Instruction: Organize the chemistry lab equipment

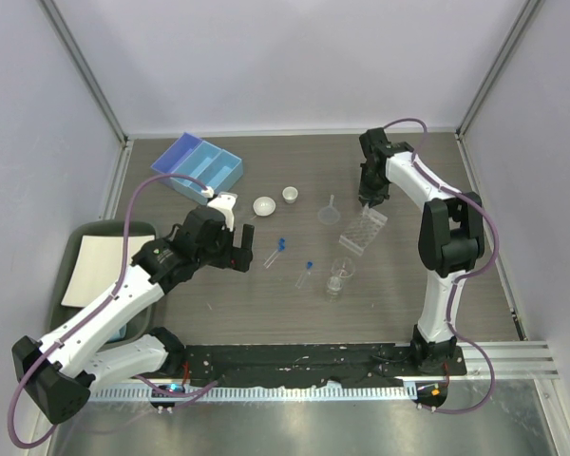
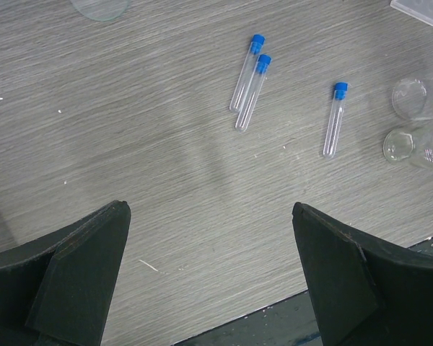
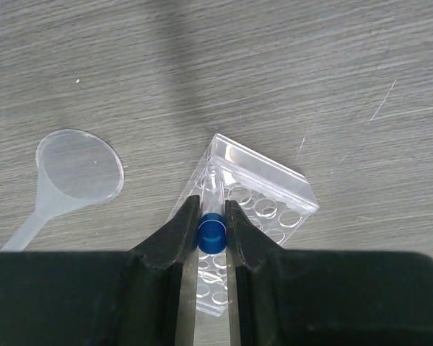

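The blue-capped test tube's lower end is lined up with the rack's corner hole and the tube would end upright there, so my right gripper opens now.
My right gripper (image 3: pixel 212 210) is shut on a blue-capped test tube (image 3: pixel 211 233), held upright in the clear plastic tube rack (image 3: pixel 267 189); its lower end is in a hole near the rack's corner. The clear funnel (image 3: pixel 79 166) lies to the left of the rack. Three more blue-capped test tubes lie flat on the table: a pair (image 2: pixel 249 79) and a single one (image 2: pixel 334 119). The glass beaker (image 2: pixel 417 143) stands to their right. My left gripper (image 2: pixel 209 209) hangs open above bare table, short of the tubes. Two white ceramic dishes (image 1: pixel 265 205) (image 1: pixel 291 195) sit mid-table.
A pale-blue divided organizer (image 1: pixel 198 165) lies at the back left. A dark tray with a white sheet (image 1: pixel 100 266) sits at the left edge beside my left arm. Walls enclose the table on three sides, and a black strip (image 1: pixel 294 361) runs along the near edge.
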Motion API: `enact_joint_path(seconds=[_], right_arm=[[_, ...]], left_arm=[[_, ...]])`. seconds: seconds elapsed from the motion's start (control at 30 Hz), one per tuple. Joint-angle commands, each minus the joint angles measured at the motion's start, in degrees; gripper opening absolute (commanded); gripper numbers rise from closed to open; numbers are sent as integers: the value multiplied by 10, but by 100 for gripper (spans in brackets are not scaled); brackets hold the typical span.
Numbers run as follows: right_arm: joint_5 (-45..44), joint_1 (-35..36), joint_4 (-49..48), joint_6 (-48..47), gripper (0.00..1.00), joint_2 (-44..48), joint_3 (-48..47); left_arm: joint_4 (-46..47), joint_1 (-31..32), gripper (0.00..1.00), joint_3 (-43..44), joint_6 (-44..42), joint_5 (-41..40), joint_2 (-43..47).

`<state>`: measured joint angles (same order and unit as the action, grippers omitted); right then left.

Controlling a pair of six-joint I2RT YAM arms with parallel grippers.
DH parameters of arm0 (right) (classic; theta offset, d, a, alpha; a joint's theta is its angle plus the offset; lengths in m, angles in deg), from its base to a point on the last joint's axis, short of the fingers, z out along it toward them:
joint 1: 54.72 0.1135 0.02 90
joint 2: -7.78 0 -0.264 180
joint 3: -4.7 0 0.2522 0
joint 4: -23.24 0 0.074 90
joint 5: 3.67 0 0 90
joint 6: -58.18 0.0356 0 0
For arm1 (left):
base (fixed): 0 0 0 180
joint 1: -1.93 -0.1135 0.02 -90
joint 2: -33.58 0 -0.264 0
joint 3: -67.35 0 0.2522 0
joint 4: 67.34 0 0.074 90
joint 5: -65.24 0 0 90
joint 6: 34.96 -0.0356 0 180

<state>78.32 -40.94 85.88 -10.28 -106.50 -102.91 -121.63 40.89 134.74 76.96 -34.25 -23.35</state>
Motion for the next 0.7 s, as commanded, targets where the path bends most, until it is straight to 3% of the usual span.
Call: enact_joint_path(seconds=[0.0,0.27,0.33,0.37,0.5,0.67], right_arm=[[-10,4,2,2,1,4,-9],[-5,5,-3,5,1,6,4],[-1,5,-5,7,5,7,9],[0,5,-5,8,8,7,12],[-2,4,-7,8,37,13,18],[-10,5,-5,10,53,26,16]], left_arm=[[17,-3,100,-1,0,-8,9],[17,-4,100,-2,-1,-7,10],[16,-4,100,-1,0,-7,10],[16,-4,100,-2,-1,-7,10],[17,-4,100,-1,0,-6,9],[16,-4,100,-3,1,-5,8]])
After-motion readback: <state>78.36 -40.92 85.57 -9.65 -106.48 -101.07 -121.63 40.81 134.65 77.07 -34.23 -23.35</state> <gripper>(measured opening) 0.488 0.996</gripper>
